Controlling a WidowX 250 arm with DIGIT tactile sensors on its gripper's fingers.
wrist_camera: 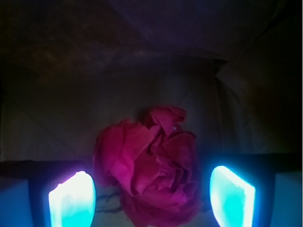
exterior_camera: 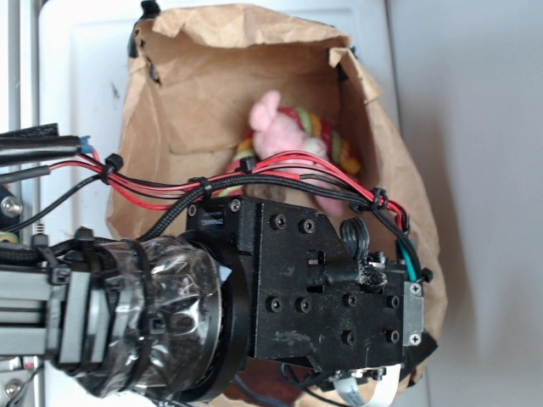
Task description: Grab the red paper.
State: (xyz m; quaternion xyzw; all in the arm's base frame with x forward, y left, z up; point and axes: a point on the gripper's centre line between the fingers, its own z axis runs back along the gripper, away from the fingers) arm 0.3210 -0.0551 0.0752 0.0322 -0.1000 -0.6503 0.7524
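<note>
My gripper takes hold of the red paper (wrist_camera: 154, 163) by its bunched body (wrist_camera: 158, 189) next.
The red paper (wrist_camera: 154, 163) is a crumpled, rose-like wad lying on the floor of a brown paper bag (exterior_camera: 212, 102). In the wrist view it lies between the two glowing fingertips (wrist_camera: 73, 201) of my gripper (wrist_camera: 152, 198), which is open with a gap on each side of the wad. The left pad is close to the wad's edge; the right one stands a little apart. In the exterior view the black gripper body (exterior_camera: 327, 284) reaches into the bag and hides the paper and the fingers.
A pink plush animal (exterior_camera: 284, 131) and a red-yellow-green striped rope (exterior_camera: 335, 140) lie deeper in the bag, beyond the gripper body. The bag's crumpled walls surround the gripper on all sides. Red and black cables (exterior_camera: 254, 182) run across the arm.
</note>
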